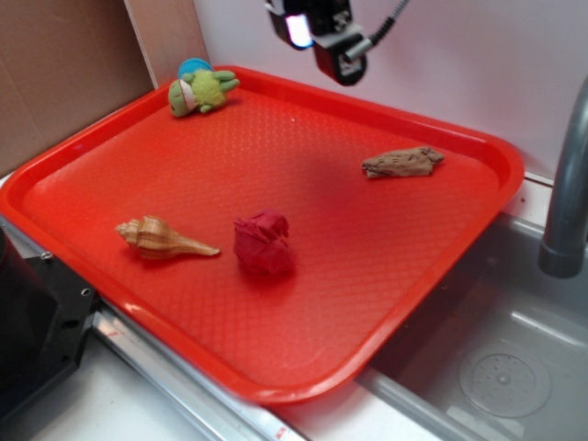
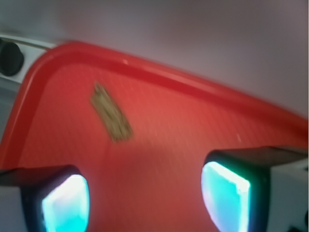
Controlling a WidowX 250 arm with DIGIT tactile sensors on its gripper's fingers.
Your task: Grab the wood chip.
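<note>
Next, my gripper picks up the wood chip across its long sides near its blunt wide end (image 1: pixel 377 167), since they face each other and the other end (image 1: pixel 435 156) tapers.
The wood chip (image 1: pixel 402 163) is a small rough grey-brown chunk lying on the red tray (image 1: pixel 110 138) near its far right corner. In the wrist view the wood chip (image 2: pixel 111 112) is blurred, up and left of the fingers. My gripper (image 1: pixel 317 37) hangs high above the tray's far edge, left of the chip and well apart from it. In the wrist view the gripper (image 2: pixel 145 198) is open and empty, with two glowing cyan pads (image 2: pixel 65 205) spread wide over bare tray.
A tan striped seashell (image 1: pixel 161 239) lies at the tray's front left. A crumpled dark-red paper ball (image 1: pixel 264 243) sits beside it. A green plush toy (image 1: pixel 200 89) lies at the far left corner. A grey sink (image 1: pixel 496 367) and faucet (image 1: pixel 565 184) are at right.
</note>
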